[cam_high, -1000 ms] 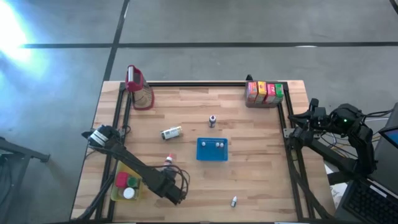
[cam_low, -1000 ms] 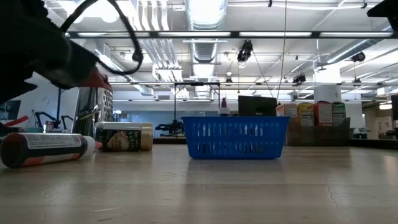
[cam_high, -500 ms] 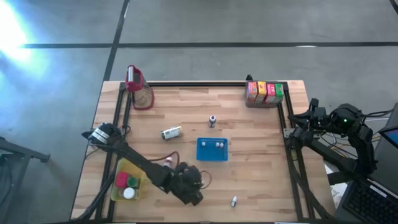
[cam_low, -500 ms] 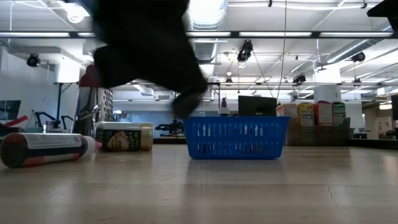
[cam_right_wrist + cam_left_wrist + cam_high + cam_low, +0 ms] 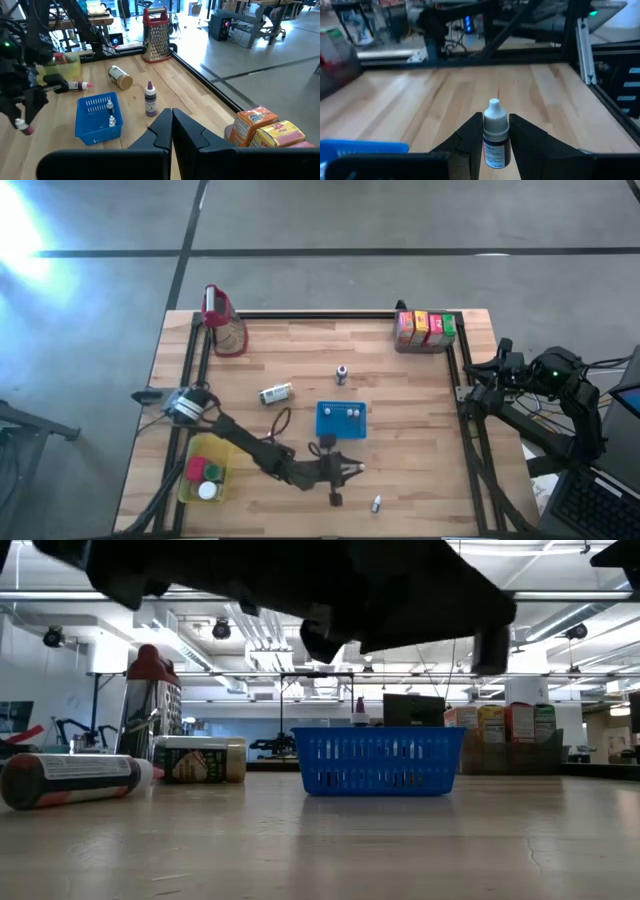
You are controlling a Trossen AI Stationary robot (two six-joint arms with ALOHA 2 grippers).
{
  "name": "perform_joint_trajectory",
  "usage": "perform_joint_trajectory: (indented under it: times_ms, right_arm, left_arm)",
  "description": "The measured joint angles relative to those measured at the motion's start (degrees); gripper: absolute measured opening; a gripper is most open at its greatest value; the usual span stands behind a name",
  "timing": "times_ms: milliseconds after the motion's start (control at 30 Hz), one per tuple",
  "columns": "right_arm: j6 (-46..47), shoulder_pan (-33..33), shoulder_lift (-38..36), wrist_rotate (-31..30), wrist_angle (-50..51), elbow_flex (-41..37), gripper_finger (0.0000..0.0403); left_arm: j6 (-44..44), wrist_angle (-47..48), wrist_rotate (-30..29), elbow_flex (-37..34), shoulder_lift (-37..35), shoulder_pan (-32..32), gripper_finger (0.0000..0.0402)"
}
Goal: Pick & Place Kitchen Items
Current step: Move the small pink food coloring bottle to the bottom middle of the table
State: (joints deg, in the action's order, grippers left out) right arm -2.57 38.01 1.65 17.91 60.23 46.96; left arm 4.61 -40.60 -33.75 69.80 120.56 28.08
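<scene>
The bottle's dark base (image 5: 497, 162) is still above the wooden table and the tiny white-capped bottle (image 5: 496, 132) would fall from my left gripper, so it is too early to open. I should lower the bottle about 9 cm first, then let go.
My left gripper (image 5: 495, 125) hovers over the table's near middle (image 5: 352, 470), pointing level toward the right edge, shut on a tiny white-capped bottle (image 5: 496, 132). The right wrist view shows that bottle's tip (image 5: 21, 126) at the gripper's end. A second tiny bottle (image 5: 377, 503) lies on the table near the front edge. A red-tipped tube (image 5: 70, 780) and a round tin (image 5: 275, 393) lie on their sides. A purple bottle (image 5: 342, 373) stands upright. My right gripper (image 5: 171, 120) waits shut, off the table's right side. My left gripper pinches the tiny bottle's labelled body (image 5: 492, 152) between its two fingers, one on each side. The white cap (image 5: 494, 112) stands free beyond the fingertips. The fingers lie level, pointing toward the table's right. The bottle is lifted clear of the table.
A blue perforated tray (image 5: 322, 430) with small bottles in it stands mid-table just beyond my left gripper. A yellow bin (image 5: 190, 485) with round lids is near left, a red-topped grater (image 5: 222, 320) far left, and coloured cartons (image 5: 425, 328) far right.
My left gripper has swept along the near side from beside the yellow bin toward the table's right. It has tipped up from pointing down to level and has rolled about its own line.
</scene>
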Motion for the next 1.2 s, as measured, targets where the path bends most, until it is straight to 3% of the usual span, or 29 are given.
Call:
perform_joint_trajectory:
  times_ms: [400, 1200]
  right_arm:
    - [0.0, 0.0, 0.0, 0.0, 0.0, 0.0, 0.0008]
    - [0.0, 0.0, 0.0, 0.0, 0.0, 0.0, 0.0008]
  left_arm:
    - [1.7, -6.9, 0.6, 0.3, 7.6, 0.0, 0.0096]
    - [10.3, -3.4, 2.8, 0.3, 10.4, -1.7, 0.0096]
